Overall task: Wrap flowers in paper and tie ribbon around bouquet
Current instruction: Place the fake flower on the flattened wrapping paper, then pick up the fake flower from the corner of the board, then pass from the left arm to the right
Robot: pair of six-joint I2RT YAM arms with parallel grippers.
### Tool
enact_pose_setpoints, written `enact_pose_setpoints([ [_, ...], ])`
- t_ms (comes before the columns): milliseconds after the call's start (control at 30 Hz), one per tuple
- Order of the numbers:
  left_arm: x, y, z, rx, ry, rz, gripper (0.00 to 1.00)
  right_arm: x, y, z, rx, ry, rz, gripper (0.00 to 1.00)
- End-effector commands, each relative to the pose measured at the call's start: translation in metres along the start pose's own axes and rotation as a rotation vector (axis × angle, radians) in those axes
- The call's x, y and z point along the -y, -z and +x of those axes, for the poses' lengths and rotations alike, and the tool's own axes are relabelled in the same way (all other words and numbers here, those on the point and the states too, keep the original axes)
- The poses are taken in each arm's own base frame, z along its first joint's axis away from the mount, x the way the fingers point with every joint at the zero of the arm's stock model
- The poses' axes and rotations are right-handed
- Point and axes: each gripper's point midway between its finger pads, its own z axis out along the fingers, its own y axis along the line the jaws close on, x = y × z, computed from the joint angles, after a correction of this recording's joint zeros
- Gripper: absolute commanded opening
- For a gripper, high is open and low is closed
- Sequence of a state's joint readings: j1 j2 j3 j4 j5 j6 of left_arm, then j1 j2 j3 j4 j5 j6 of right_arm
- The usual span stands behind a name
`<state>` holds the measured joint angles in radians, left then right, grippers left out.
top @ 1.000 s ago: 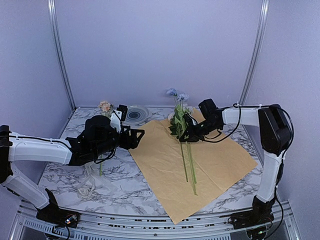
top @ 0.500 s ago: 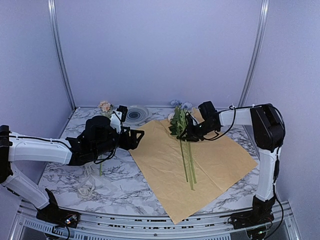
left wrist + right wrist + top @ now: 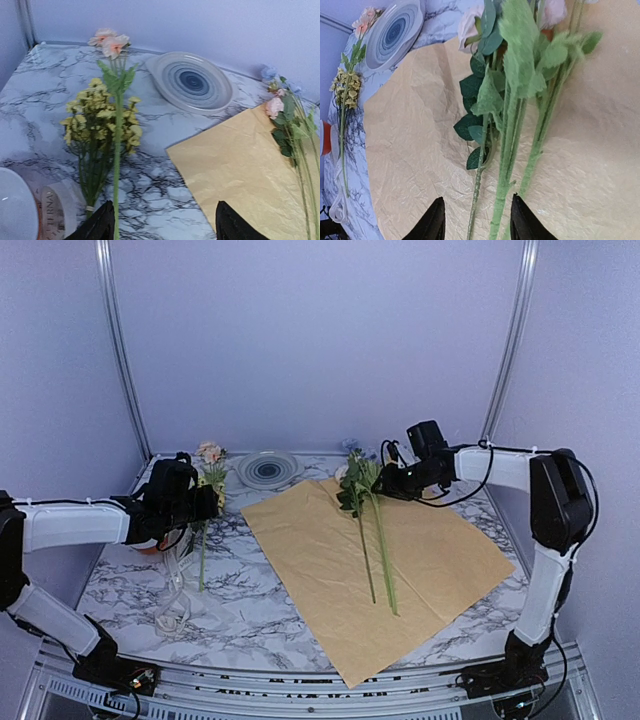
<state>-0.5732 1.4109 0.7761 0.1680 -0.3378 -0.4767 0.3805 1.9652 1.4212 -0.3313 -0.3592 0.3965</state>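
Note:
I need to grab the pink-headed flower next with my left gripper, by its stem below the leaves. The blossoms and leaves then stay free to join the bouquet.
The orange paper (image 3: 420,560) lies flat across the middle of the table. On it lie the flowers (image 3: 372,530), stems toward me and pink and pale blue blossoms at the paper's far edge (image 3: 276,106). My right gripper (image 3: 388,481) hovers over the leafy part. In the right wrist view it stands open (image 3: 477,227), with the green stems (image 3: 501,195) lying loose on the paper between its fingers. My left gripper (image 3: 165,230) is open over the flowers at the left. A single green stem (image 3: 117,180) runs just inside its left finger. The cream ribbon (image 3: 175,605) lies looped at the near left.
A yellow bunch (image 3: 100,120) and a pink-headed stem (image 3: 111,44) lie on the marble left of the paper. A blue-ringed plate (image 3: 192,82) stands at the back. A round spool (image 3: 47,212) sits at the left beside my left gripper.
My right gripper lowered the flowers onto the paper and opened, letting them go. My left arm swung back to the left, away from the paper, toward the yellow bunch.

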Motion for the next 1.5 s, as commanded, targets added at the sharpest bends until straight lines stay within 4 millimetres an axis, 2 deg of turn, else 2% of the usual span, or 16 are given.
enact_pose_setpoints([
  [0,-0.051,-0.011,0.028,-0.123,-0.002,-0.170,0.70,-0.003,0.049,-0.025,0.124,0.128,0.181,0.46],
  [67,-0.053,-0.024,0.037,-0.203,-0.020,-0.164,0.73,-0.005,0.054,-0.019,0.106,0.151,0.195,0.56],
  [233,-0.054,-0.053,0.058,-0.327,-0.077,-0.173,0.69,-0.014,0.060,-0.005,0.069,0.175,0.188,0.58],
  [367,-0.074,-0.062,0.071,-0.346,-0.080,-0.258,0.50,-0.029,0.061,0.001,0.064,0.208,0.155,0.58],
  [500,-0.070,-0.075,0.083,-0.391,-0.087,-0.240,0.32,-0.035,0.057,0.005,0.051,0.227,0.145,0.58],
  [667,-0.075,-0.083,0.097,-0.421,-0.093,-0.260,0.32,-0.034,0.055,0.010,0.029,0.233,0.151,0.58],
  [733,-0.076,-0.083,0.098,-0.423,-0.097,-0.264,0.23,-0.034,0.057,0.010,0.028,0.237,0.152,0.58],
  [800,-0.073,-0.082,0.094,-0.411,-0.090,-0.248,0.00,-0.037,0.060,0.009,0.034,0.242,0.148,0.59],
  [867,-0.060,-0.077,0.079,-0.359,-0.071,-0.184,0.00,-0.039,0.065,0.007,0.045,0.249,0.145,0.59],
  [933,-0.044,-0.064,0.052,-0.242,-0.048,-0.092,0.00,-0.048,0.072,0.003,0.071,0.264,0.126,0.59],
  [1000,-0.027,-0.038,0.007,-0.061,-0.010,0.004,0.00,-0.066,0.079,-0.002,0.111,0.305,0.071,0.58],
  [1067,-0.017,-0.011,-0.024,0.069,-0.006,0.062,0.00,-0.096,0.089,-0.004,0.160,0.371,-0.024,0.57],
  [1200,0.018,0.044,-0.061,0.257,-0.070,0.208,0.00,-0.179,0.115,0.004,0.271,0.538,-0.292,0.56],
  [1300,0.077,0.098,-0.069,0.388,-0.164,0.453,0.00,-0.240,0.145,0.014,0.367,0.627,-0.524,0.56],
  [1367,0.114,0.133,-0.063,0.438,-0.194,0.637,0.00,-0.275,0.162,0.023,0.412,0.664,-0.671,0.58],
  [1467,0.153,0.167,-0.054,0.459,-0.207,0.835,0.00,-0.317,0.181,0.033,0.466,0.704,-0.832,0.65],
])
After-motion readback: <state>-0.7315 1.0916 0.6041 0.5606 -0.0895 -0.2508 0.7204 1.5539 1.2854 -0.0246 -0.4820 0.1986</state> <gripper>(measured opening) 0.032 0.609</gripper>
